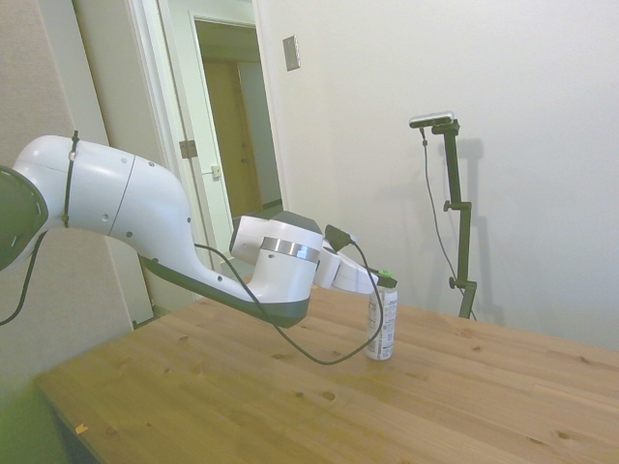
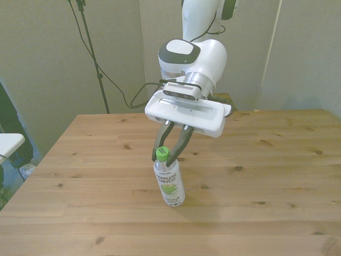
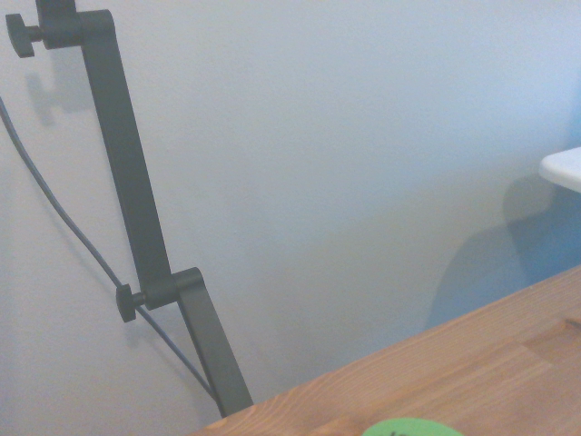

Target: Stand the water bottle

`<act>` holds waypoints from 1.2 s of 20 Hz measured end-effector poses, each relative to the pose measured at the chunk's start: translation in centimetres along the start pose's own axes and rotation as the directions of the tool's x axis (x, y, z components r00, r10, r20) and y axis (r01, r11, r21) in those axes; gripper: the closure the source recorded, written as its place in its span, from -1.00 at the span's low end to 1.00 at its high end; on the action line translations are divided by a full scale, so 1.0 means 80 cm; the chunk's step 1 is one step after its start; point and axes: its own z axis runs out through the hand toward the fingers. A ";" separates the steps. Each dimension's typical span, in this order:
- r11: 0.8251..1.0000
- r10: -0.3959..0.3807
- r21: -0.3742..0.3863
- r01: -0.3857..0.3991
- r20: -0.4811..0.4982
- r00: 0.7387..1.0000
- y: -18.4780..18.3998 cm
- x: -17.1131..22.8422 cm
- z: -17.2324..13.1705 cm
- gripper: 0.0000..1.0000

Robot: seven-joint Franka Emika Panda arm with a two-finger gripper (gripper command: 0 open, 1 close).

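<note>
My gripper should open now: the water bottle's lower edge is on the wooden table in the side view, so the bottle would stand.
The water bottle [image 2: 169, 184] is a small clear bottle with a green cap and a white printed label. It is held tilted on the wooden table [image 2: 277, 160], base down, slightly toward the front view's left of the middle. My gripper [image 2: 167, 157] reaches in nearly level from the side with a dark finger on each side of the green cap, shut on it. In the side view the bottle [image 1: 381, 327] is held tilted on the table with the gripper [image 1: 385, 280] shut on its top. The wrist view catches only a sliver of the green cap [image 3: 410, 427].
The wooden table [image 1: 290, 406] is bare around the bottle. A black cable [image 1: 319, 356] loops down from my wrist and hangs beside it, well above the tabletop. A white wall stands beyond the table's far edge.
</note>
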 end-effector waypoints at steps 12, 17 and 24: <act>1.000 -0.007 -0.002 0.007 -0.006 1.000 0.004 0.002 0.002 -1.00; 1.000 -0.022 -0.017 0.022 0.000 1.000 0.015 -0.003 0.004 -1.00; 1.000 0.004 -0.001 -0.004 0.003 1.000 0.006 0.013 -0.015 -1.00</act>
